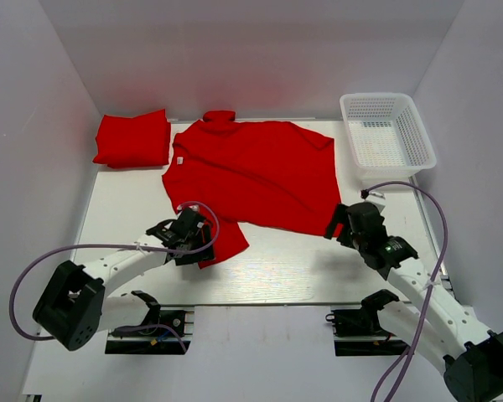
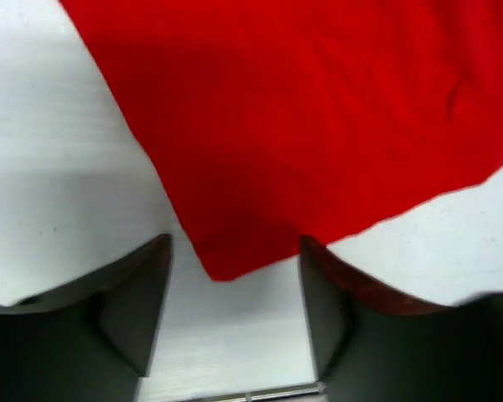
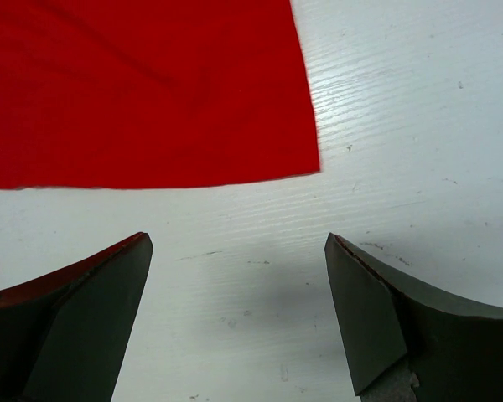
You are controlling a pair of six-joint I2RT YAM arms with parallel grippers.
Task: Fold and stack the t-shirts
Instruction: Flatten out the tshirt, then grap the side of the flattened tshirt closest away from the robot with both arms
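Observation:
My right gripper picks up the spread red t-shirt's near corner (image 1: 339, 234) (image 3: 313, 167) on the basket side next, to fold the near edge over evenly.
One red t-shirt (image 1: 251, 172) lies spread flat in the middle of the table, with a small white tag at its left edge. A second red t-shirt (image 1: 132, 138) lies folded at the back left. My left gripper (image 1: 197, 234) is open and low at the spread shirt's near-left corner. In the left wrist view that shirt (image 2: 318, 117) points its corner between my open fingers (image 2: 142, 293), and the gripper (image 2: 235, 251) holds nothing. My right gripper (image 1: 335, 224) is open just short of the shirt's near-right corner. In the right wrist view the gripper (image 3: 239, 247) is over bare table below the shirt (image 3: 142, 92).
A white plastic mesh basket (image 1: 387, 134) stands at the back right, just right of the spread shirt. White walls close in the table at the back and both sides. Purple cables loop beside both arms.

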